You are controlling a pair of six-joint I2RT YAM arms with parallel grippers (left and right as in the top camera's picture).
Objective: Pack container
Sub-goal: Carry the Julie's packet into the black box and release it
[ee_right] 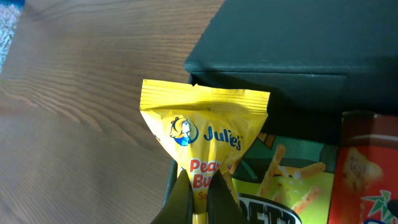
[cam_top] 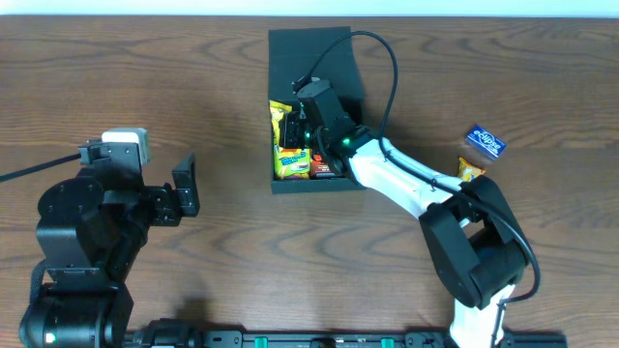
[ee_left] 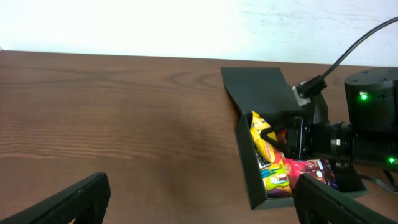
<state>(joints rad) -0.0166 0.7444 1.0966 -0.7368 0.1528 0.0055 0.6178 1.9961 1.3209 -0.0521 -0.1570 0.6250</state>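
I should release the yellow Julie's packet from my right gripper now, because the packet is over the box and would land within the box's sides, on top of the green packet.
The black container [cam_top: 334, 53] stands open at the table's far middle, its flap lid laid back; it also shows in the left wrist view [ee_left: 249, 168] and right wrist view [ee_right: 292, 56]. Colourful snack packets [cam_top: 290, 159] lie inside. My right gripper [cam_top: 308, 121] is over the box, shut on a yellow Julie's peanut butter packet [ee_right: 202, 124], held at the box's left wall. My left gripper [cam_top: 184, 186] is open and empty, left of the box, above bare table.
A blue packet [cam_top: 485, 141] and an orange packet [cam_top: 469, 172] lie on the table right of the box. A green snack packet [ee_right: 292, 180] and a red packet [ee_right: 367, 168] lie in the box under my right gripper.
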